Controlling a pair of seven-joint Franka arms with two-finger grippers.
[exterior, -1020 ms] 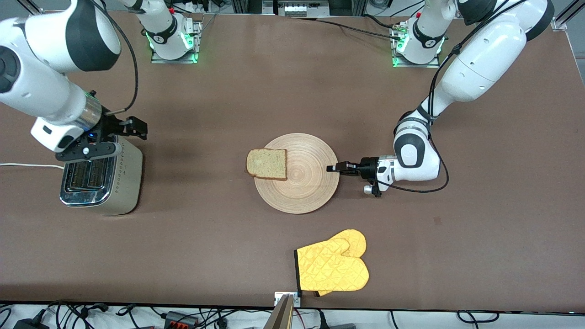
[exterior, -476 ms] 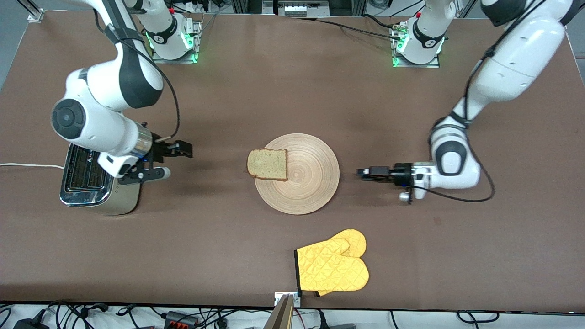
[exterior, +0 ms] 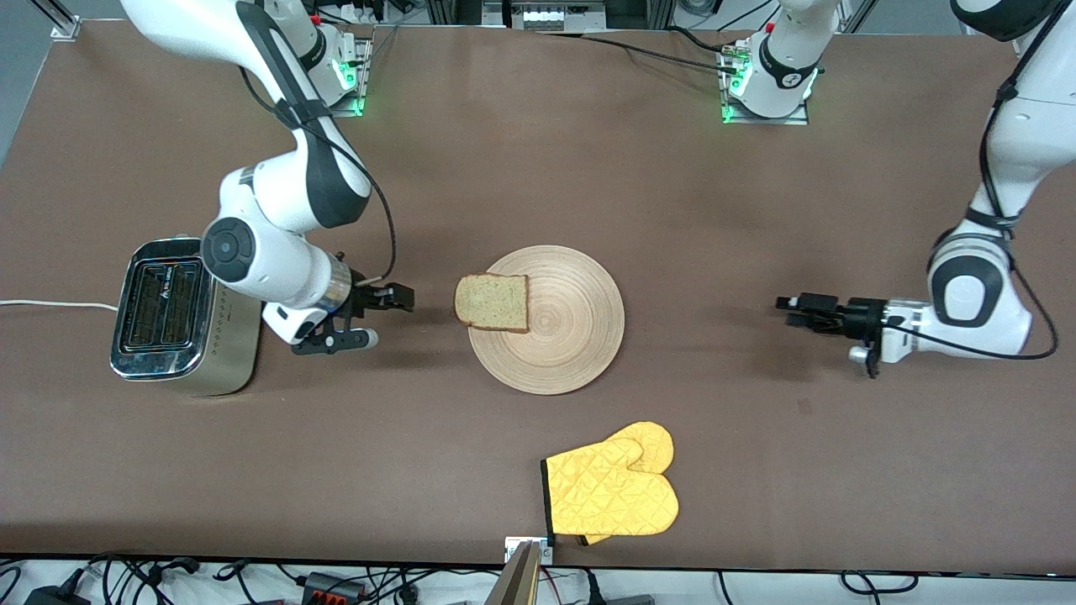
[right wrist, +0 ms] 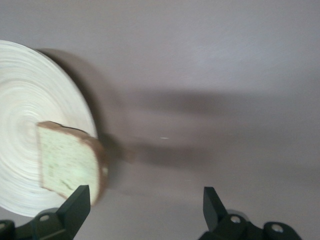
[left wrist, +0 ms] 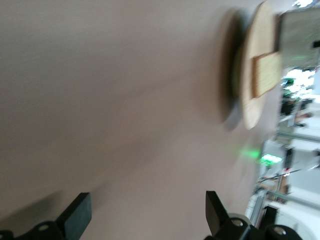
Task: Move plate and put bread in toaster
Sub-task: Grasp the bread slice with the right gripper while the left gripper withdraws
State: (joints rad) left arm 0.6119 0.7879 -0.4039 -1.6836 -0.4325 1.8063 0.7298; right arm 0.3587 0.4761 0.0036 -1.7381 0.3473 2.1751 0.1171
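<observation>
The bread needs to go down into the toaster (exterior: 181,319), so my right gripper should next grab the bread by its rounded top crust (exterior: 461,302).
The pale wooden plate (exterior: 555,323) lies mid-table. The bread (exterior: 492,302) rests on its rim toward the right arm's end, overhanging slightly. The chrome toaster (exterior: 181,319) stands at the right arm's end, slots up. My right gripper (exterior: 402,298) is open and empty, low between toaster and plate, close to the bread. The right wrist view shows its gripper (right wrist: 145,210), the bread (right wrist: 67,162) and the plate (right wrist: 25,125). My left gripper (exterior: 788,302) is open and empty, low toward the left arm's end. The left wrist view shows its gripper (left wrist: 147,220), the plate (left wrist: 252,100) and the bread (left wrist: 266,72).
A yellow quilted oven mitt (exterior: 612,487) lies nearer the front camera than the plate, close to the table's front edge. The toaster's white cord (exterior: 50,304) runs off the right arm's end of the table.
My right gripper has moved from over the toaster to beside the bread. My left gripper has let go of the plate's rim and drawn back toward the left arm's end. Plate and bread stayed put.
</observation>
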